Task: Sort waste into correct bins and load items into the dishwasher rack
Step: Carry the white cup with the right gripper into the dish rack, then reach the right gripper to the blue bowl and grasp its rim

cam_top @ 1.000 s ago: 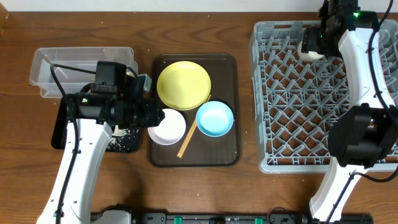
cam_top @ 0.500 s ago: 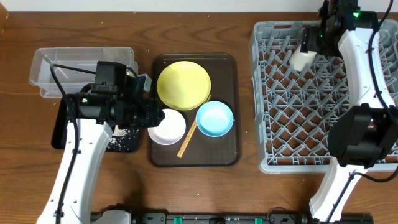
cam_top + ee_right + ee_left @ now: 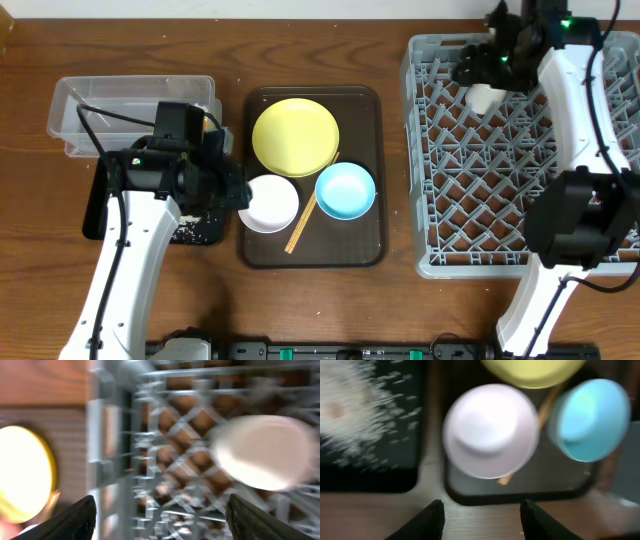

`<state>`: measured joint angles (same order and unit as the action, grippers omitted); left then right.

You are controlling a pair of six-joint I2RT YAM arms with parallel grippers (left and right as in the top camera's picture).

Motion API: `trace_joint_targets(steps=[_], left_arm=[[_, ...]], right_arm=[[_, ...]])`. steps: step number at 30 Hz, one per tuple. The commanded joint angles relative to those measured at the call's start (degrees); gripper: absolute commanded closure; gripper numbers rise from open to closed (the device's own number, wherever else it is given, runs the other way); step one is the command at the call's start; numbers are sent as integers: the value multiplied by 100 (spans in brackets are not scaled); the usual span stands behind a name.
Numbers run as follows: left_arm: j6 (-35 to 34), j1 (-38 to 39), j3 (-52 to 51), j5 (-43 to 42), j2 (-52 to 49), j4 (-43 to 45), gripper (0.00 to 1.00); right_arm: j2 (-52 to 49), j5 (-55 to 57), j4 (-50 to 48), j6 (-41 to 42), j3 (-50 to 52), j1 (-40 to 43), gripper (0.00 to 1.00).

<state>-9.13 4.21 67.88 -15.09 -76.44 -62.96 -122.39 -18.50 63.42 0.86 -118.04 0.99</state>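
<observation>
I should next use my right gripper to tilt the light blue bowl (image 3: 345, 191) into the dishwasher rack, picking the bowl up by its rim on the side nearest the dishwasher rack.
My left gripper (image 3: 230, 186) (image 3: 482, 506) stands open and empty over the table, just left of the white bowl (image 3: 270, 203) (image 3: 490, 430). The yellow plate (image 3: 295, 135), light blue bowl (image 3: 345, 191) (image 3: 590, 417) and wooden chopsticks (image 3: 303, 225) lie on the brown tray. Rice-like crumbs (image 3: 355, 415) are spread on the black tray (image 3: 98, 215). Above the back left corner of the grey dishwasher rack (image 3: 470, 200), my right gripper (image 3: 473, 68) (image 3: 161, 500) is open with nothing between its fingers. The small pale cup (image 3: 486, 97) (image 3: 262, 452) lies in the rack beside it.
A clear plastic tub (image 3: 130, 105) sits at the back left, touching the black tray. The dark brown serving tray (image 3: 370, 250) holds the dishes in the middle. Bare wooden table (image 3: 395, 150) separates that tray from the rack.
The right gripper let go of the pale cup, which dropped onto the rack, and moved left. The left gripper opened wider and drew back a little from the white bowl.
</observation>
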Motion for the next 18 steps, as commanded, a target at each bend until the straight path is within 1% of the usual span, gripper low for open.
trace_joint_targets(steps=[1, 5, 7, 8, 10, 12, 15, 18], left_arm=[[-286, -17, 70, 859, 2, -131, 48], [-286, -17, 70, 879, 2, -138, 47], [-343, -20, 70, 951, 2, -127, 47], [-450, -17, 70, 1078, 2, -127, 47], [-638, -17, 70, 1316, 2, -122, 42], [-645, -20, 70, 1346, 2, -105, 42], [-645, -20, 70, 1344, 2, -111, 42], [-645, -20, 70, 1344, 2, -107, 41]], right_arm=[[404, -769, 186, -485, -101, -557, 18], [452, -715, 846, -1222, -98, -1244, 13], [389, -566, 1235, -1482, -87, -1589, 15], [352, -415, 1351, -1453, -63, -1762, 18], [299, -160, 1456, -1333, 17, -2065, 22], [251, 236, 1458, -1003, 151, -2334, 25], [236, 621, 1292, -479, 549, -2671, 25], [236, 675, 1010, -238, 1099, -2898, 25]])
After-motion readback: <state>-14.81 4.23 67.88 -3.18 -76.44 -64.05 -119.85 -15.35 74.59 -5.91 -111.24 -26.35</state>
